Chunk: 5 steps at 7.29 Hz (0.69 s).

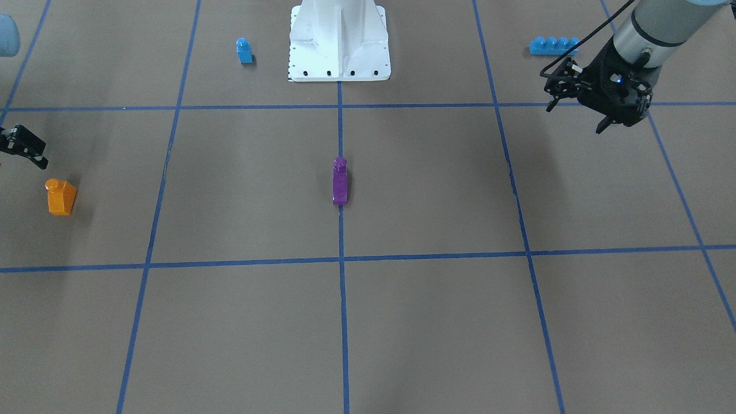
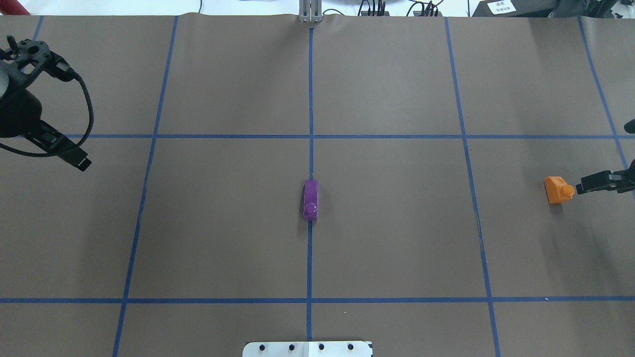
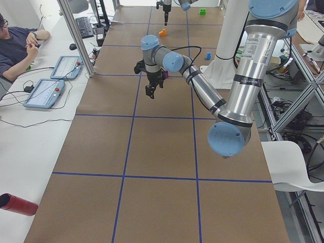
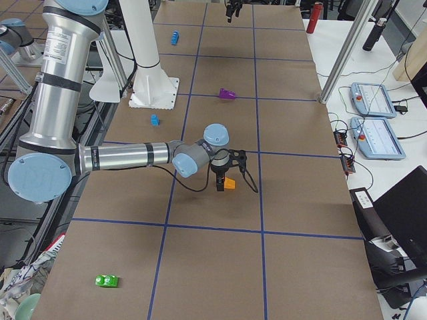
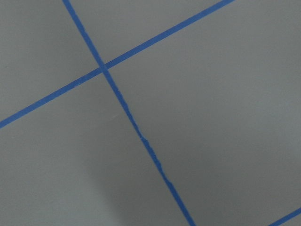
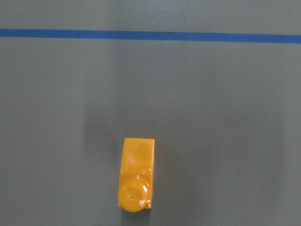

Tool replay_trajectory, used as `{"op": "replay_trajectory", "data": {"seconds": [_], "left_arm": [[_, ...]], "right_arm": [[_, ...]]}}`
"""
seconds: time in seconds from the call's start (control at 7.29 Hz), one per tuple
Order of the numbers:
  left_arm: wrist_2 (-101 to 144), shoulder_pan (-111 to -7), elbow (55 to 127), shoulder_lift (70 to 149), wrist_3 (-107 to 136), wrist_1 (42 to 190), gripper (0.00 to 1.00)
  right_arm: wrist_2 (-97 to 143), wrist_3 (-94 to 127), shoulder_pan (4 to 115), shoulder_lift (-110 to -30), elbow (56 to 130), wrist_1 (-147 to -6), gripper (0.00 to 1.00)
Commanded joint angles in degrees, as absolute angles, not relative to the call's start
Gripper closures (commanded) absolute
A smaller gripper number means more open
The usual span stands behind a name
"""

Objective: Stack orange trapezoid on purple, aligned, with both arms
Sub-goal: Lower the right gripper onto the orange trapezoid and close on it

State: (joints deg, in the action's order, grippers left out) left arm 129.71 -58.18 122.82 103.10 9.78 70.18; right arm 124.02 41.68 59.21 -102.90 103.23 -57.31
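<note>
My right gripper grabs the orange trapezoid by its studded end [image 1: 55, 187] next, to stack it aligned on the purple block [image 1: 340, 181].
The orange trapezoid [image 1: 60, 197] stands stud up at the robot's far right [image 2: 558, 189]. It fills the lower middle of the right wrist view [image 6: 136, 176]. My right gripper [image 2: 603, 182] hovers just outboard of it and above it, open and empty; it also shows at the edge of the front view [image 1: 26, 150]. The purple block [image 1: 340, 181] lies on the centre tape line [image 2: 311, 200]. My left gripper [image 1: 604, 118] hangs high at the robot's far left [image 2: 54, 144], open and empty, far from both blocks. The left wrist view shows only mat and tape.
A small blue single-stud block [image 1: 244, 50] sits beside the white robot base [image 1: 339, 40]. A long blue brick [image 1: 553, 45] lies behind the left gripper. A green block [image 4: 107, 281] lies near the right end. An operator [image 3: 15, 40] sits beside the table.
</note>
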Motion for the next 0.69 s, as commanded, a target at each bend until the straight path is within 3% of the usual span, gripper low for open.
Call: {"op": "replay_trajectory", "data": {"seconds": [0.0, 0.55], "left_arm": [[129.9, -58.6, 123.0, 102.7, 8.9, 70.2, 0.0], [129.9, -58.4, 123.0, 102.7, 9.4, 70.2, 0.0]], "right_arm": [[122.2, 42.4, 56.4, -102.5, 101.8, -55.6, 0.01], [121.7, 42.4, 55.0, -96.4, 96.1, -55.6, 0.02]]}}
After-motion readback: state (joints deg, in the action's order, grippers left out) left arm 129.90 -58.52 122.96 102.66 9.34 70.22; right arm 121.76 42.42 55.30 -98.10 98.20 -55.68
